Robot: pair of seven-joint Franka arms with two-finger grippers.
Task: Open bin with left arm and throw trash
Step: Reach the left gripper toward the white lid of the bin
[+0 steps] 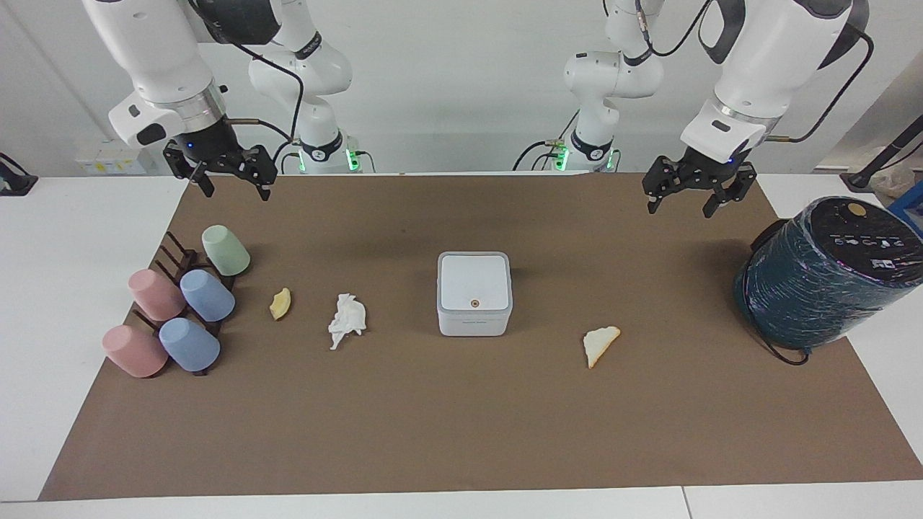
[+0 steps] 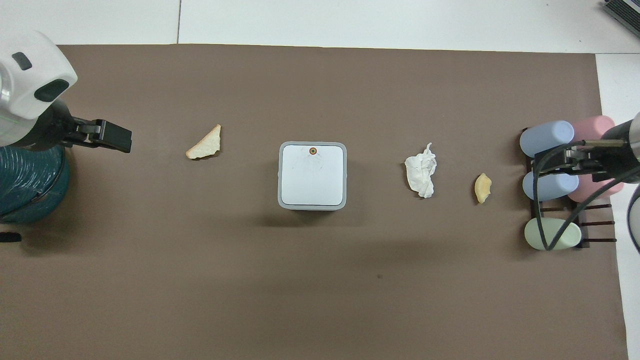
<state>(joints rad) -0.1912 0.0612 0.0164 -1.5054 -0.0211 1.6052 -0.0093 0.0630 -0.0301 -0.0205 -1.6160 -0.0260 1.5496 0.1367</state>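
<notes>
The robot's right gripper should next grab the yellowish peel by its curved body (image 2: 482, 188), so that it can throw the trash into the bin (image 2: 312, 175).
The white square bin (image 1: 474, 292) stands mid-mat with its lid shut; it also shows in the overhead view (image 2: 312, 175). A crumpled white tissue (image 1: 347, 319) (image 2: 421, 169) and a yellowish peel (image 1: 280, 303) (image 2: 482, 187) lie beside it toward the right arm's end. A pale bread-like slice (image 1: 600, 344) (image 2: 205, 145) lies toward the left arm's end. My left gripper (image 1: 681, 207) (image 2: 112, 137) hangs open and empty above the mat beside the teal cylinder. My right gripper (image 1: 236, 190) (image 2: 560, 162) hangs open and empty over the cup rack.
A big dark teal cylinder (image 1: 822, 274) (image 2: 27, 185) stands at the left arm's end of the brown mat (image 1: 461, 432). Several pastel cups on a dark rack (image 1: 180, 310) (image 2: 550, 180) stand at the right arm's end, beside the peel.
</notes>
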